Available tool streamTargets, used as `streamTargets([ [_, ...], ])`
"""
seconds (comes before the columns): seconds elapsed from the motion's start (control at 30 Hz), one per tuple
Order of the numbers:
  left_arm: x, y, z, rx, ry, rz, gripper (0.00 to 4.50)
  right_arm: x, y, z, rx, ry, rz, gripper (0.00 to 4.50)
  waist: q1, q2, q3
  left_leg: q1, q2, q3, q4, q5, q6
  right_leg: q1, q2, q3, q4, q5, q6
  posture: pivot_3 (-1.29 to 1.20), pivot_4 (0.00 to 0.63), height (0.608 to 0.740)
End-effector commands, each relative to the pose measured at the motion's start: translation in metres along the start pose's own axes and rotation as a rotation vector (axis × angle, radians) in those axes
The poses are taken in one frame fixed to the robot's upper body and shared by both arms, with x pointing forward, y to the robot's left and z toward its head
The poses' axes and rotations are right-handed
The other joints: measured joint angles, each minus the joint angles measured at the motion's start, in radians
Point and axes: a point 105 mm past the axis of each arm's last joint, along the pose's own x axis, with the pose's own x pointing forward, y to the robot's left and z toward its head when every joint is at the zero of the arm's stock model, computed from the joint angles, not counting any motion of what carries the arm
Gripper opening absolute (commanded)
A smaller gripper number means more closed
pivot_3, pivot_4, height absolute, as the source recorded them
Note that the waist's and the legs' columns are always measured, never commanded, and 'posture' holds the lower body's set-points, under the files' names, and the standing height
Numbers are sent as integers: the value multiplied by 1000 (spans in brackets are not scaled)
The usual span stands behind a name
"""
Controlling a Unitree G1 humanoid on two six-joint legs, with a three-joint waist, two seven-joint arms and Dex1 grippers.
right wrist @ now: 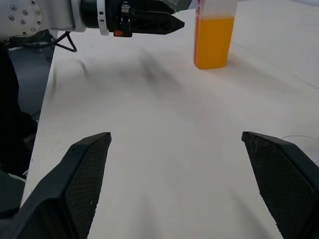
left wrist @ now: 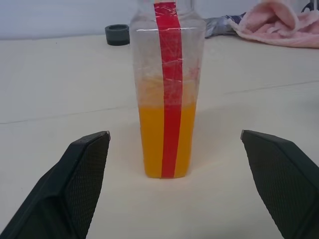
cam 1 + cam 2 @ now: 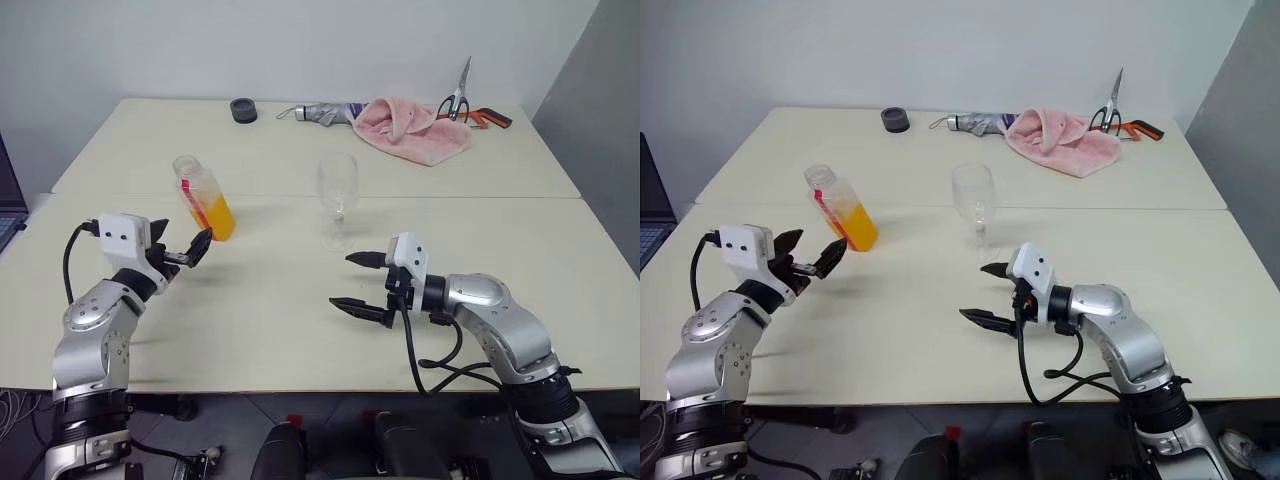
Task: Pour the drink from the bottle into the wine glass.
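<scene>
My left gripper should next take hold of the bottle by the flat sides of its middle (image 3: 207, 206) to pour, because the bottle's shoulders slope in to a round neck.
The bottle (image 3: 205, 198) stands upright on the cream table (image 3: 270, 320), left of centre, a red stripe down its side. The orange drink (image 2: 152, 144) fills its lower half. My left gripper (image 3: 182, 246) is open and level just in front of the bottle, fingers (image 2: 79, 169) apart on either side, not touching it. The wine glass (image 3: 337, 200) stands upright near the table's middle, nothing in it that I can see. My right gripper (image 3: 342, 280) is open, in front of the glass and a little right of it, pointing left toward the bottle (image 1: 214, 35), with nothing between its fingers.
At the far edge lie a pink towel (image 3: 415, 128), scissors (image 3: 458, 98), a folded grey umbrella (image 3: 325, 113) and a black round object (image 3: 243, 110). A laptop corner (image 3: 8, 210) shows at the far left. A seam crosses the table behind the glass.
</scene>
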Motion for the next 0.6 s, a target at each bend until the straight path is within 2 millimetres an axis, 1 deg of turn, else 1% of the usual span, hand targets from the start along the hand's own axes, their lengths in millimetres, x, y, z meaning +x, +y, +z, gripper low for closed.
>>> streamTargets([
  [0.03, 6, 8, 17, 42, -44, 8, 4500, 3, 5, 17, -48, -48, 12, 4472, 0, 0, 0, 0, 0, 0, 0, 0, 0, 0, 0, 0, 0, 0, 0, 0, 150, 740],
  [0.23, 21, 14, 22, 49, -36, -11, 4500, 6, 6, 25, -74, -67, 19, 4472, 0, 0, 0, 0, 0, 0, 0, 0, 0, 0, 0, -1, 0, 0, 0, 0, 150, 740],
  [0.37, 34, 17, 27, 30, -44, -19, 4500, 7, 9, 30, -88, -77, 35, 4472, 1, 0, 0, -1, -1, -1, 0, 0, 0, 0, 0, -2, 0, 0, 0, 0, 150, 740],
  [0.6, 54, 11, 29, 39, -45, -71, 4500, 8, 8, 32, -96, -83, 35, 4472, 1, 0, 0, -2, -1, -1, 0, 0, 0, -1, 0, -2, 0, 0, 0, 0, 150, 740],
])
